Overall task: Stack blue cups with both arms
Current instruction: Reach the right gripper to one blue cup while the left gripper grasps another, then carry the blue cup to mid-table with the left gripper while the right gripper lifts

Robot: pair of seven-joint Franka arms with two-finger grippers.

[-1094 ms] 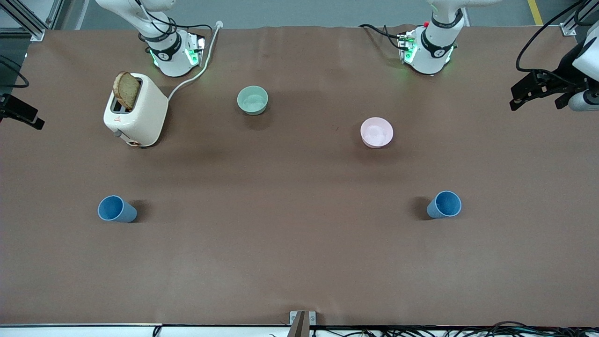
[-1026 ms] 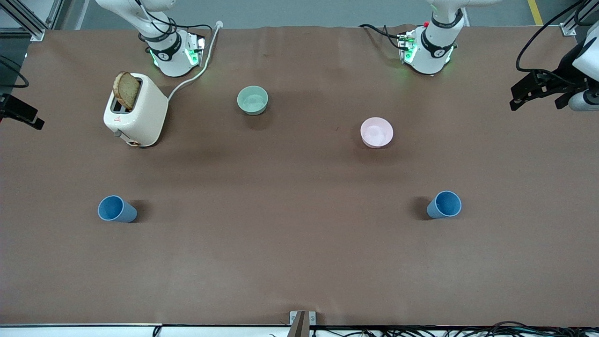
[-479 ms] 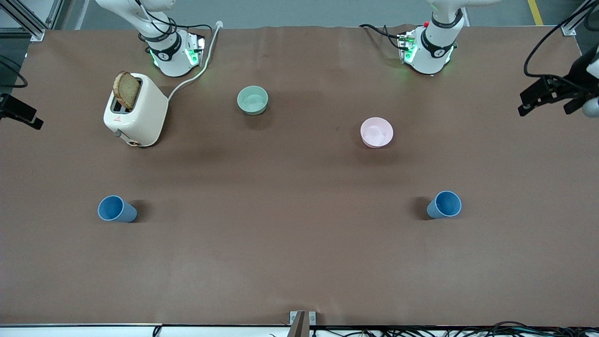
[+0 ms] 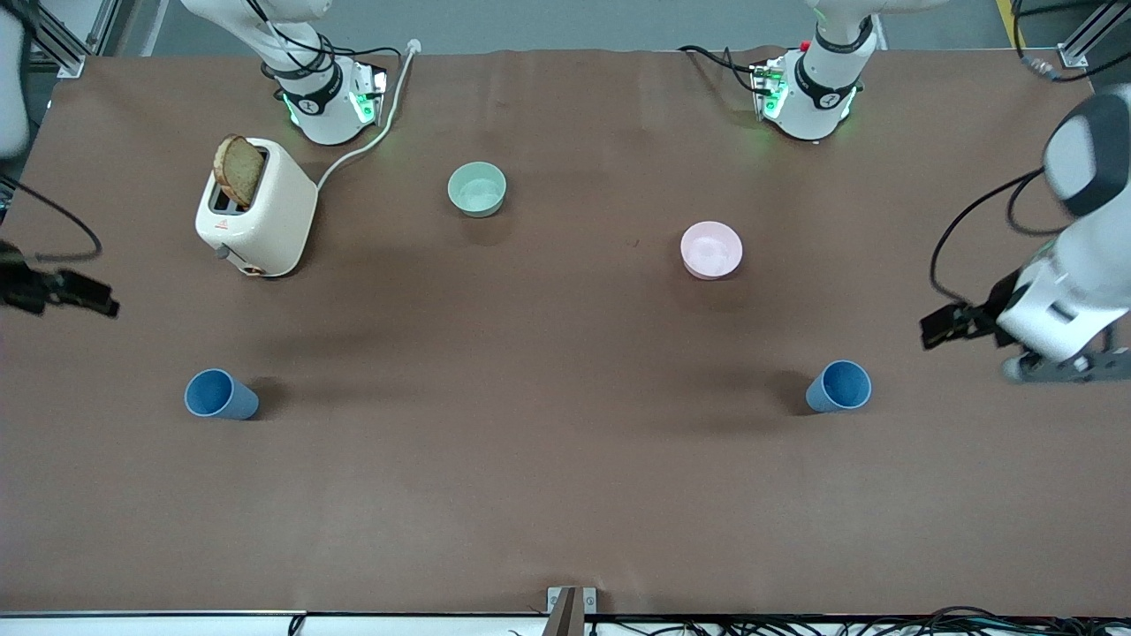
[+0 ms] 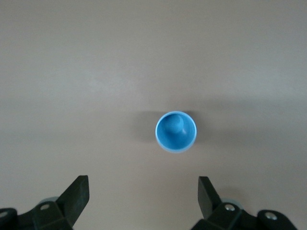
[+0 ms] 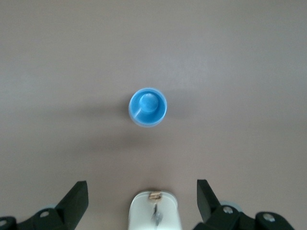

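My left gripper grabs the blue cup beside the pink bowl (image 4: 711,250) by its open rim (image 4: 847,382) next, to stack the blue cups.
Two blue cups stand upright on the brown table. One cup (image 4: 219,394) is toward the right arm's end, the other cup (image 4: 839,386) toward the left arm's end. My left gripper (image 4: 938,328) hangs open and empty, high over the table near its cup. In the left wrist view the gripper (image 5: 143,182) is open, with the cup (image 5: 176,131) far below it. My right gripper (image 4: 95,304) is open and empty, high over the table edge near its cup. In the right wrist view the gripper (image 6: 142,184) is open above the cup (image 6: 147,106).
A cream toaster (image 4: 256,212) with a slice of bread stands near the right arm's base; it also shows in the right wrist view (image 6: 154,211). A pale green bowl (image 4: 477,188) and a pink bowl (image 4: 711,250) sit farther from the camera than the cups.
Both arms have swung in from the table ends. Each gripper now hangs near its own cup. The cups and bowls have not moved.
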